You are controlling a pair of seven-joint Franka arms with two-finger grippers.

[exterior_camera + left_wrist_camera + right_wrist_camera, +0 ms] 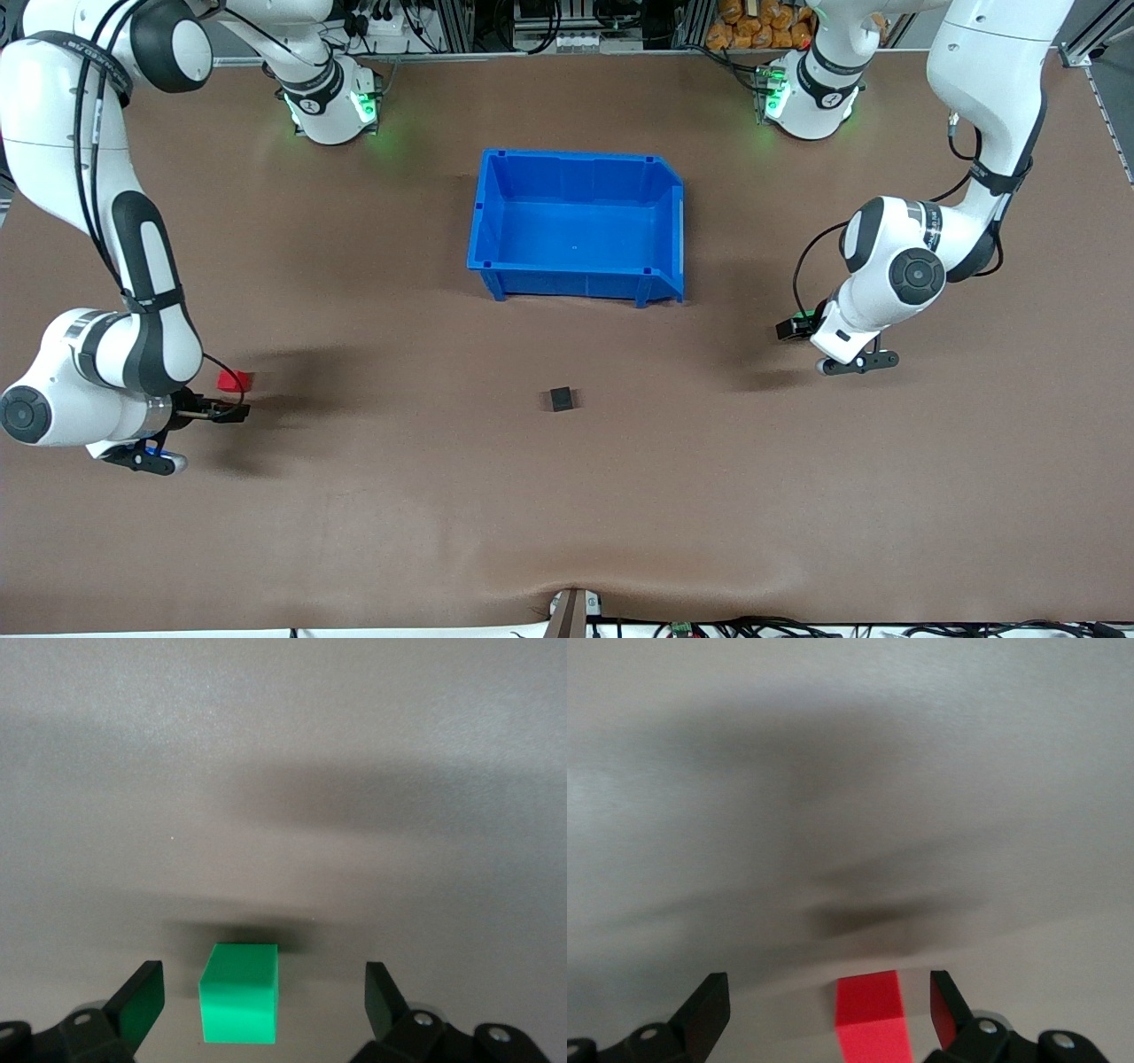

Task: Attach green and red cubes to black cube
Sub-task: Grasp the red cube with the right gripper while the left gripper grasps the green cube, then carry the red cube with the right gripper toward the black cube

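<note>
The left gripper reaches the green cube next and grabs its opposite sides, which leaves the cube's front side free to meet the black cube [560, 399].
The black cube [560, 399] lies alone on the brown table, nearer the front camera than the blue bin. The red cube [235, 381] lies at the right arm's end of the table. My right gripper [223, 399] is low over it and open. In the right wrist view the red cube [873, 1020] sits between the fingers, close to one finger [943, 1003]; the gripper [826, 1010] does not grip it. My left gripper [802, 323] is low at the left arm's end, open around the green cube [239, 992], which rests on the table between its fingers [142, 997]; only a sliver of green [806, 315] shows in the front view.
An open blue bin [483, 221] stands in the middle of the table, farther from the front camera than the black cube, with nothing in it. Bare brown table [567, 514] lies around the black cube and between the two grippers.
</note>
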